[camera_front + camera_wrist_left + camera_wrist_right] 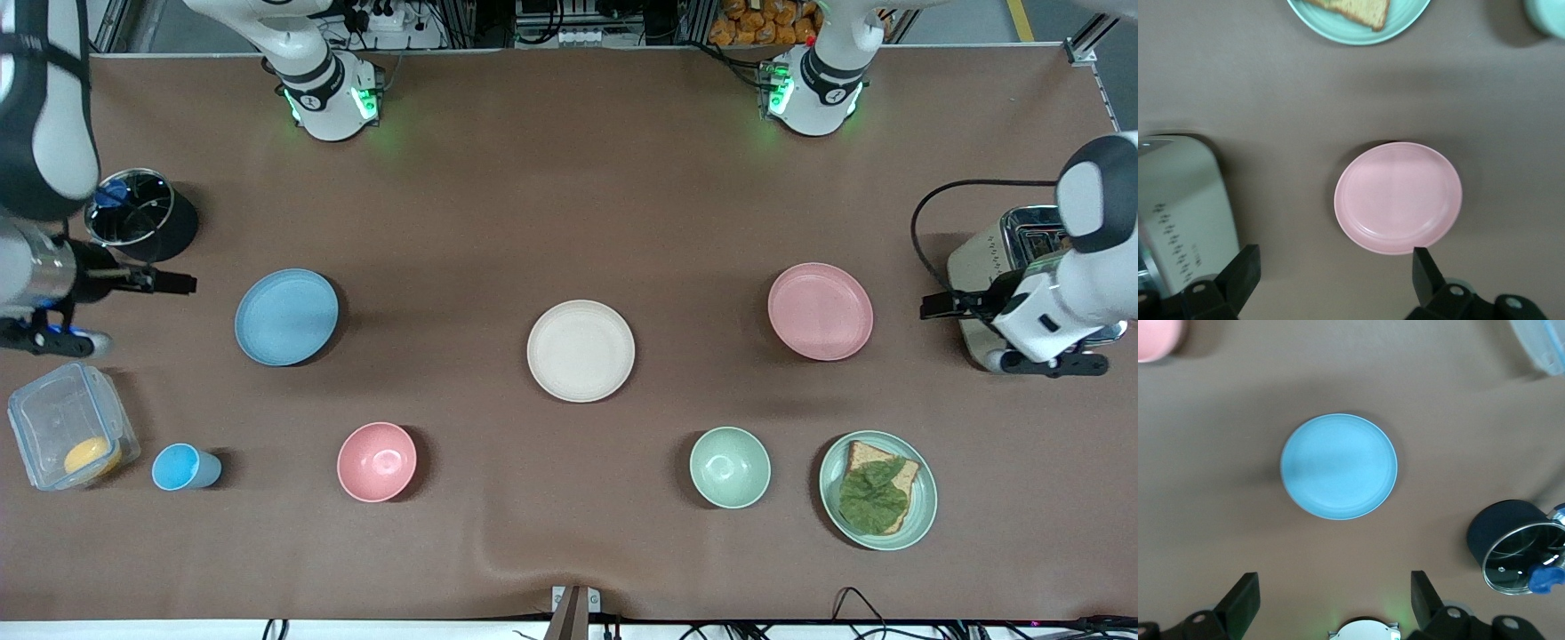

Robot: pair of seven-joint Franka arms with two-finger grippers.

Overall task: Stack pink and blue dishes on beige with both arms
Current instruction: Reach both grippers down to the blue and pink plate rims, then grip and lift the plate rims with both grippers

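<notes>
My right gripper grabs the blue plate by its rim next, to stack the blue plate on the beige one.
The cream-beige plate lies bare at the table's middle. The light blue plate rests toward the right arm's end, and the pale pink plate toward the left arm's end. Both plates are empty and flat on the table. My right gripper hangs open over bare table between the pot and the blue plate, holding nothing. My left gripper hangs open over bare table between the toaster and the pink plate, also holding nothing.
A dark pot with a glass lid and a clear container stand at the right arm's end. A blue cup, pink bowl, green bowl and green plate with toast line the near side. A toaster stands at the left arm's end.
</notes>
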